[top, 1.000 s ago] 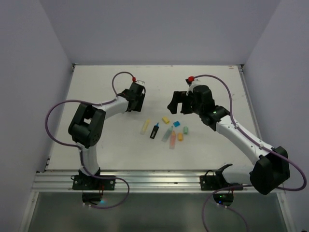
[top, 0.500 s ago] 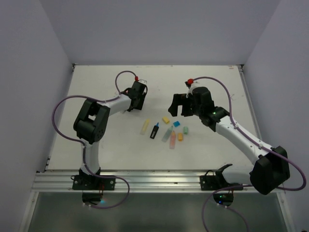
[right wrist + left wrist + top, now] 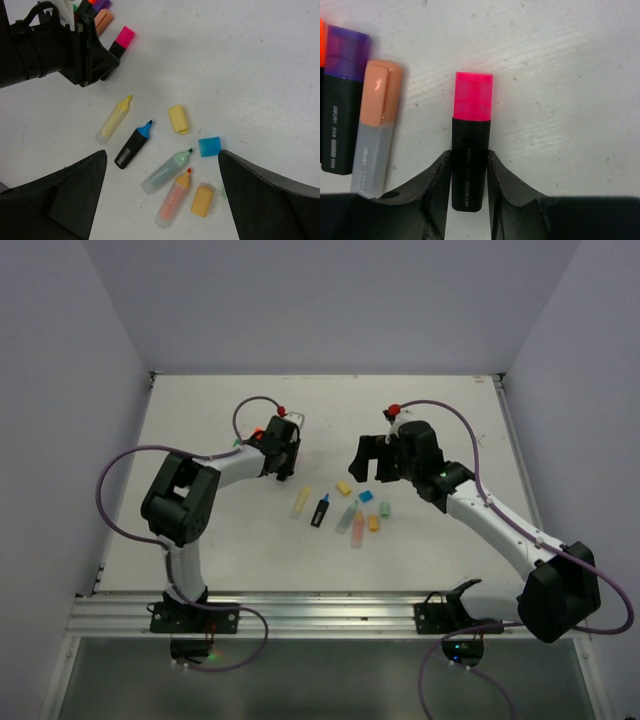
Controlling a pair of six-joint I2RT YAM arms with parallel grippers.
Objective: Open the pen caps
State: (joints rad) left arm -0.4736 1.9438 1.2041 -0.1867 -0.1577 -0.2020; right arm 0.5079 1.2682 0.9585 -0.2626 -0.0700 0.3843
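I will open the pen next, so my right gripper will grab the pink cap (image 3: 125, 37). My left gripper will then let go of the black body.
My left gripper (image 3: 470, 172) is shut on the black body of a pink-capped pen (image 3: 474, 96) that lies on the table. The fingers (image 3: 437, 185) press both of its sides. A purple-capped pen (image 3: 346, 55) and a peach-capped pen (image 3: 380, 95) lie to its left, still capped. In the top view the left gripper (image 3: 279, 450) covers this pen. My right gripper (image 3: 162, 195) is wide open and empty, above the uncapped yellow (image 3: 114, 120), black blue-tipped (image 3: 132, 145), mint (image 3: 166, 171) and peach (image 3: 173, 200) pens. Loose yellow (image 3: 178, 119), blue (image 3: 209, 146) and orange (image 3: 202, 201) caps lie among them.
The uncapped pens and loose caps form a cluster mid-table in the top view (image 3: 350, 512), between the two arms. A mint cap (image 3: 384, 509) lies at its right edge. Several capped pens (image 3: 256, 436) lie beside the left wrist. White walls stand on three sides.
My left gripper has shifted a little toward the front and settled around the pink-capped pen. The right gripper has barely moved and stays open.
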